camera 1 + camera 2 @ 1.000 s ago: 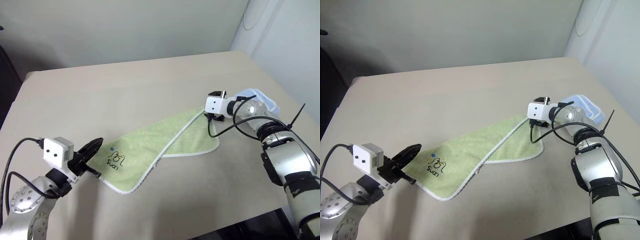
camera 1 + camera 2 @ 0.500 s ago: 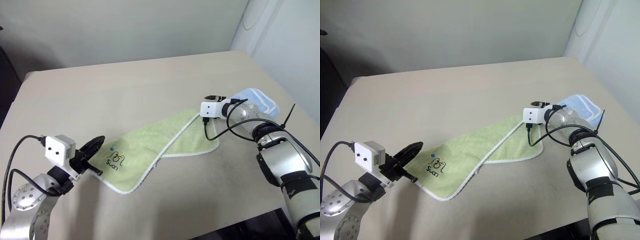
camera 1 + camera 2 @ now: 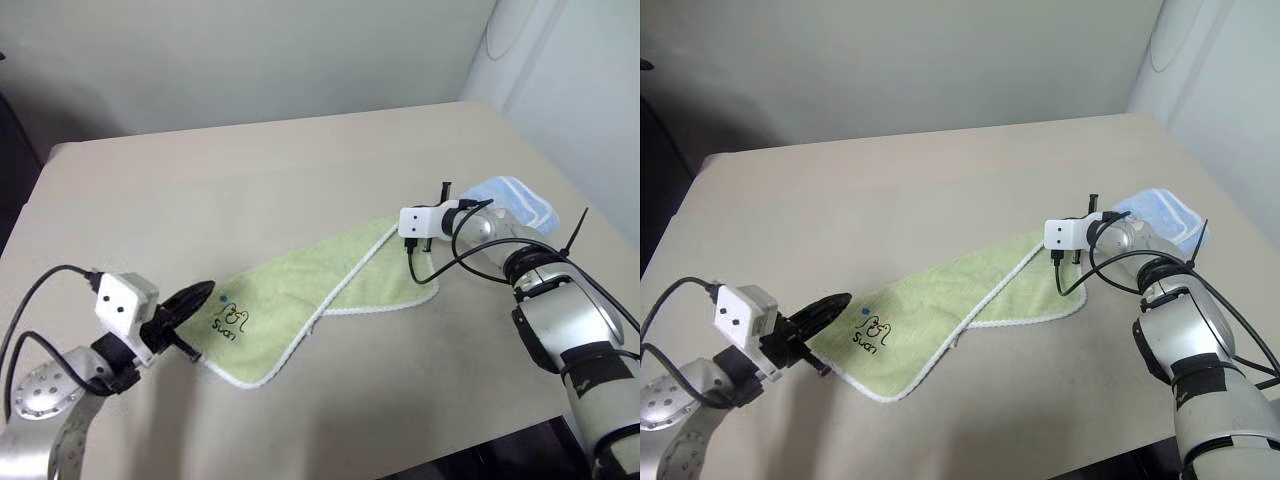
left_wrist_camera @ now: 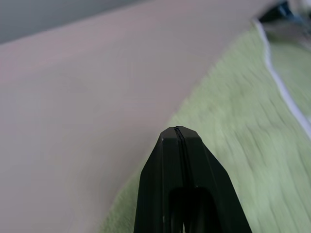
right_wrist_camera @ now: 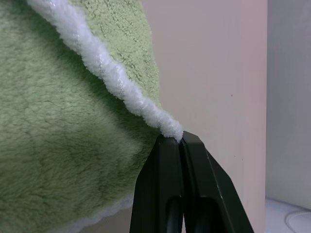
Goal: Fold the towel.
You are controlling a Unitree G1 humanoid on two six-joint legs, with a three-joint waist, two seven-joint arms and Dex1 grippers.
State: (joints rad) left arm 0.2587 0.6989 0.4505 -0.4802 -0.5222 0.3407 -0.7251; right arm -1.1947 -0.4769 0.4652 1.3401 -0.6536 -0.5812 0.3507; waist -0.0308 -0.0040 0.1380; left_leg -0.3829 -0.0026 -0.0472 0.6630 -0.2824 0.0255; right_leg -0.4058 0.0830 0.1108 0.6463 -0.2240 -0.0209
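Note:
The towel lies slack and doubled over itself askew. My left gripper will next grab the towel's corner beside the Swan print to lift it and shake it out.
The light green towel [image 3: 300,295] with white edging lies slantwise on the beige table [image 3: 250,170], partly doubled over, its "Swan" print [image 3: 229,320] near the lower left corner. My right gripper [image 5: 181,138] is at the towel's far right end, shut on the white stitched edge [image 5: 121,90]; in the left eye view it sits under its white camera box [image 3: 418,222]. My left gripper [image 3: 203,291] hovers at the towel's lower left corner, shut [image 4: 177,130], with nothing seen between its fingers.
A small light blue towel [image 3: 515,195] lies just behind my right arm, near the table's right edge and the white wall. The table's near edge runs well in front of the towel, with bare tabletop between. Bare tabletop stretches behind the towel to the back wall.
My right gripper has shut on the towel's edge after standing open a second ago, and its wrist rolled a little. My left hand turned slightly in place.

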